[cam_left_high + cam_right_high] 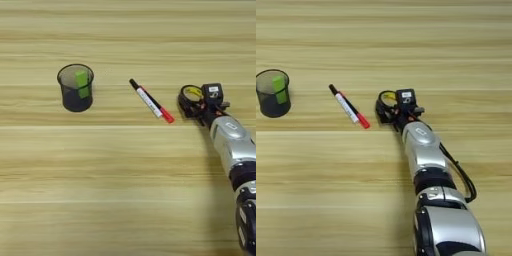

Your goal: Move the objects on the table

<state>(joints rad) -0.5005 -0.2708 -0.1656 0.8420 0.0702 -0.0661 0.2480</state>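
The black tape ring's lower edge rests on the tabletop beside the marker, so it is now time for my right gripper to release the ring.
A small black tape ring with a yellow inner label lies on the wooden table, right of the middle. My right gripper is right at the ring, touching or overlapping its near side, and the silver forearm comes in from the bottom right. Left of the ring a slim white marker with a black cap lies diagonally. A thin red-tipped pen appears to lie tight along the marker, its red end pointing at the gripper.
A black mesh cup stands upright at the left, with a green block inside it. A black cable loops beside the forearm.
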